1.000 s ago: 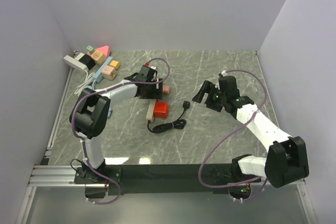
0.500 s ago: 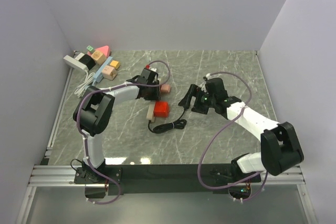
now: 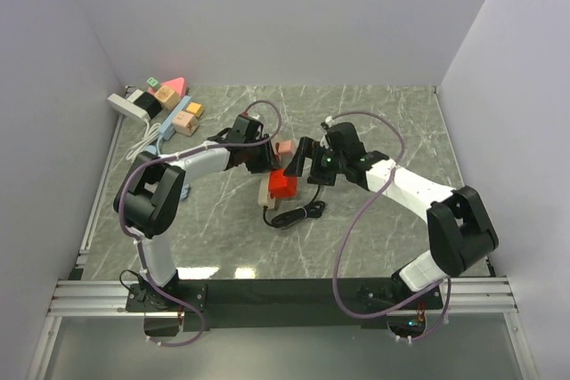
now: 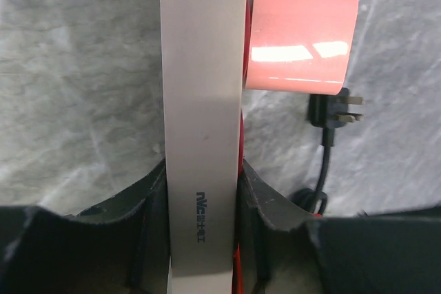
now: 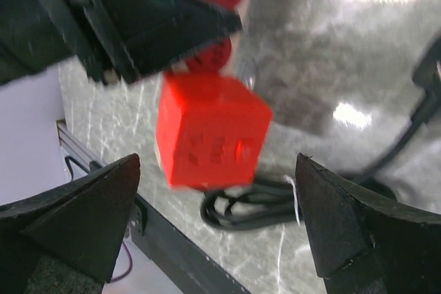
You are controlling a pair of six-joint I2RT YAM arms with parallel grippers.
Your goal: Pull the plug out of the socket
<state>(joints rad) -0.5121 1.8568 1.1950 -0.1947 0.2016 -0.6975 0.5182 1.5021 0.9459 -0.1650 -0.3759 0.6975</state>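
Observation:
My right gripper reaches the red cube plug [image 3: 282,182] next and grabs two opposite sides of it, leaving its plugged-in side free, to pull it off the socket [image 3: 265,191].
A beige power strip [image 3: 267,193] with red sockets lies mid-table, and a red cube plug [image 3: 282,182] sits plugged into it. My left gripper [image 3: 258,159] is shut on the strip's far end; in the left wrist view the strip [image 4: 203,101] is clamped between both fingers [image 4: 265,201], with the pink block [image 4: 303,39] to its right. My right gripper [image 3: 301,163] is open just right of the cube. In the right wrist view the cube [image 5: 210,132] sits ahead of the wide-spread fingers [image 5: 76,218], untouched.
The strip's black cable [image 3: 294,214] coils in front, and its black plug [image 4: 334,110] lies loose beside the cube. A pink block [image 3: 285,148] lies behind the cube. A white power strip [image 3: 129,106] and wooden blocks [image 3: 174,95] sit back left.
My right gripper has swung left across the table, from well right of the cube to right beside it. The strip and cube have shifted slightly to the right in my left gripper.

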